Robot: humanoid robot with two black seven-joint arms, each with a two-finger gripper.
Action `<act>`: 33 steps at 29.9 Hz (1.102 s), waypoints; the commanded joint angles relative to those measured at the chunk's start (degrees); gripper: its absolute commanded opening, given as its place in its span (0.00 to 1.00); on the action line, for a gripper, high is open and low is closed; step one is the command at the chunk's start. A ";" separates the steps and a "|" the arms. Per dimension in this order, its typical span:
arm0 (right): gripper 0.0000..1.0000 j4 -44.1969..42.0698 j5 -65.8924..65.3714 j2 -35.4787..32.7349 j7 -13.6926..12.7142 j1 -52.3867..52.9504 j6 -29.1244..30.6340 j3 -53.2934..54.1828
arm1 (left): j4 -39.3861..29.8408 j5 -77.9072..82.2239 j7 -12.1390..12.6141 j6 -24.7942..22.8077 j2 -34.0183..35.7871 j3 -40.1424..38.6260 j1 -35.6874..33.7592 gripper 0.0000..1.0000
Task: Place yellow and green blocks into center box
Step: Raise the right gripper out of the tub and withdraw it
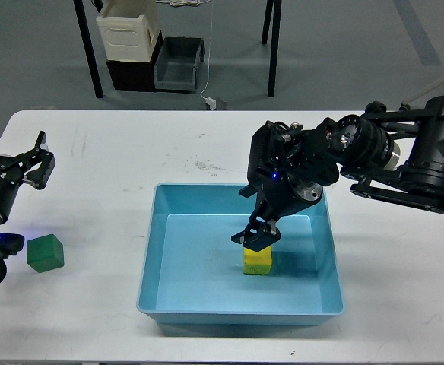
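Observation:
The green block point(45, 253) needs to go into the center box, so my left gripper will pick it up next by its cube body.
The yellow block point(257, 262) rests on the floor of the blue center box point(147, 262), right of its middle. My right gripper point(255, 236) hovers just above the block, its fingers spread and off it. The green block point(45, 253) sits on the white table left of the box. My left gripper point(11, 158) is open and empty at the table's left edge, beyond the green block and above it in the view.
A blue-lit part of my left arm point(6, 240) lies beside the green block. Beyond the table's far edge, a cream bin point(128, 30) and a grey bin point(179, 65) stand on the floor between dark table legs point(89, 53).

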 commanded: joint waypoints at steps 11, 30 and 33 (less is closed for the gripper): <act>1.00 -1.36 1.14 8.84 -0.22 -23.44 -4.73 46.47 | 6.74 35.53 -0.76 -6.27 12.47 -0.05 -7.88 1.00; 1.00 13.58 18.44 13.78 -12.69 -54.56 -9.03 81.99 | 9.66 60.25 -4.70 -12.26 16.08 -0.41 -21.25 1.00; 1.00 16.65 23.01 13.78 -14.98 -58.86 -8.77 86.30 | 8.34 62.26 -10.68 -14.27 18.27 0.20 -21.61 1.00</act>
